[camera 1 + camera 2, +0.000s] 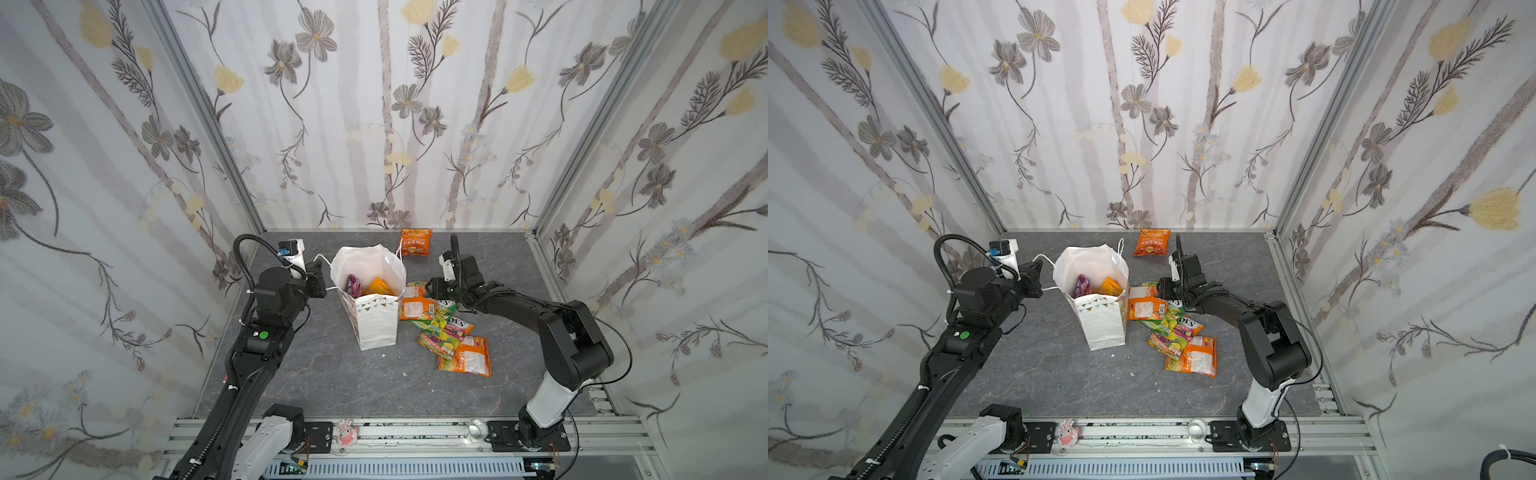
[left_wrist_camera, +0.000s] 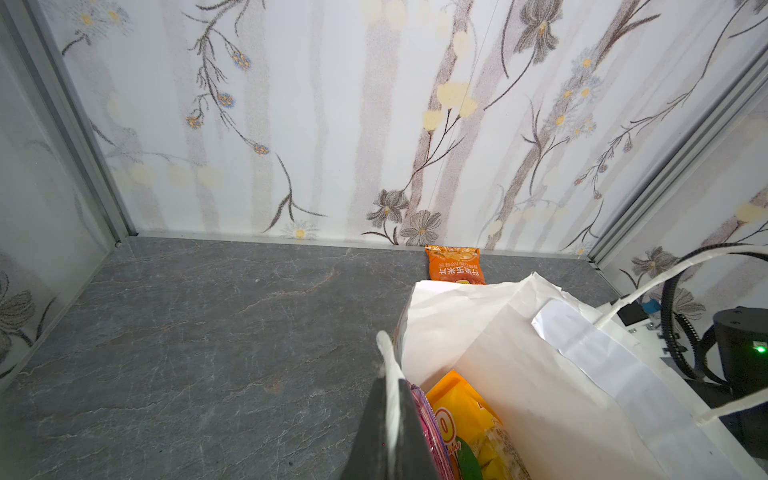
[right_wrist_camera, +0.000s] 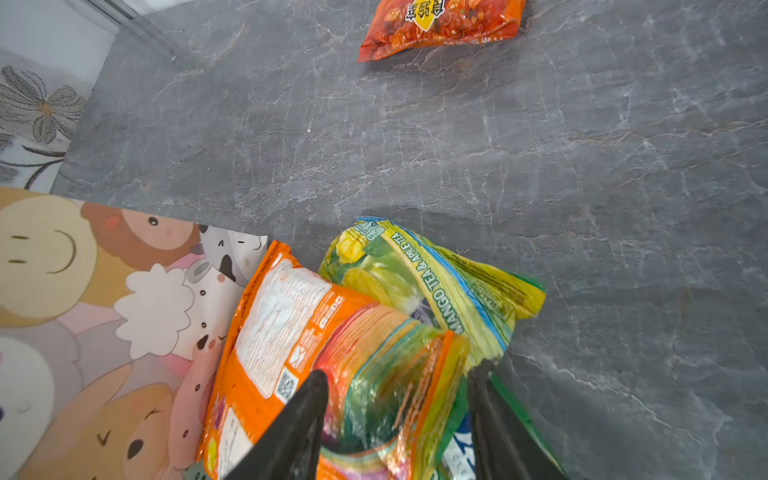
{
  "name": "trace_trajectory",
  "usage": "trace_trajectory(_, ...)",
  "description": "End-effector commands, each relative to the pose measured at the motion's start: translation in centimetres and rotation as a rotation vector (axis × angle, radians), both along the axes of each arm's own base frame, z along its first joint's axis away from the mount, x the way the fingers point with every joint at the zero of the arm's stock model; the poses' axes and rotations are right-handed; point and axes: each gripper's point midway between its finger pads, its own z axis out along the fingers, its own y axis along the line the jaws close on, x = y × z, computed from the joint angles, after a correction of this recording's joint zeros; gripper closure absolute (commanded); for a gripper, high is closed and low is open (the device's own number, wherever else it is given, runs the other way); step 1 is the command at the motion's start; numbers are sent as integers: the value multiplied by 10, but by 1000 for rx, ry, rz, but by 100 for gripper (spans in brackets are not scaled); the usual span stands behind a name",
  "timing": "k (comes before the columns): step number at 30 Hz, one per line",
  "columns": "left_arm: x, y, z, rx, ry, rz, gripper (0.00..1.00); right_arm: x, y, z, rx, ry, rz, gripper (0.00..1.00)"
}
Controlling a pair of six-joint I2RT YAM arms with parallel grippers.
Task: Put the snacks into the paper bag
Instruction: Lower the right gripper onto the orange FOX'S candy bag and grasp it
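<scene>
The orange packet's edge (image 3: 412,402) is below my fingers in the right wrist view, and they stop short of its far corner. My right gripper should lower before closing.
The white paper bag (image 1: 376,320) (image 1: 1104,324) stands upright mid-table with its mouth open. Inside it lie a purple-pink packet (image 2: 424,415) and a yellow-orange packet (image 2: 461,407). My left gripper (image 1: 325,288) (image 2: 390,432) is shut on the bag's white cord handle (image 2: 388,361). To the bag's right lies a pile of snacks: an orange packet (image 1: 417,308) (image 3: 291,316) leaning on the bag, green-yellow packets (image 1: 440,328) (image 3: 436,274) and another orange one (image 1: 467,357). My right gripper (image 1: 429,286) (image 3: 399,399) is open, its fingers on either side of the leaning orange packet.
A lone orange packet (image 1: 415,242) (image 1: 1152,242) (image 3: 440,25) lies by the back wall. A small red-pink object (image 1: 344,430) and a clear round piece (image 1: 477,428) sit on the front rail. Flowered walls close in the grey table (image 1: 324,382) on three sides.
</scene>
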Motion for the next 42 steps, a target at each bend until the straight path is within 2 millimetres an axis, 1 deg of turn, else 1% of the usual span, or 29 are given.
trace_trajectory(1,1,0,4,3,-11,-2,100,7,10,2,30,-21,44,44)
trace_trajectory(5,1,-1,3,3,-8,-7,100,9,11,-8,37,-5,41,45)
trace_trajectory(8,0,-4,5,-5,-15,-21,100,9,13,-10,54,0,46,45)
trace_trajectory(11,0,-4,5,-9,-15,-24,100,11,8,-15,24,6,26,46)
trace_trajectory(13,0,-5,3,-8,-10,-28,100,13,5,-15,21,1,17,45)
trace_trajectory(16,1,-6,2,-8,-6,-36,100,14,6,-15,30,-1,19,45)
trace_trajectory(25,-1,-4,6,-8,-18,-25,100,15,15,-11,104,-6,28,47)
trace_trajectory(28,-2,-4,7,-8,-22,-25,100,15,17,-10,120,-5,26,50)
trace_trajectory(36,-2,-5,7,-11,-24,-29,100,15,20,-16,147,16,24,55)
trace_trajectory(42,-3,-5,8,-13,-26,-31,100,14,23,-15,172,19,27,68)
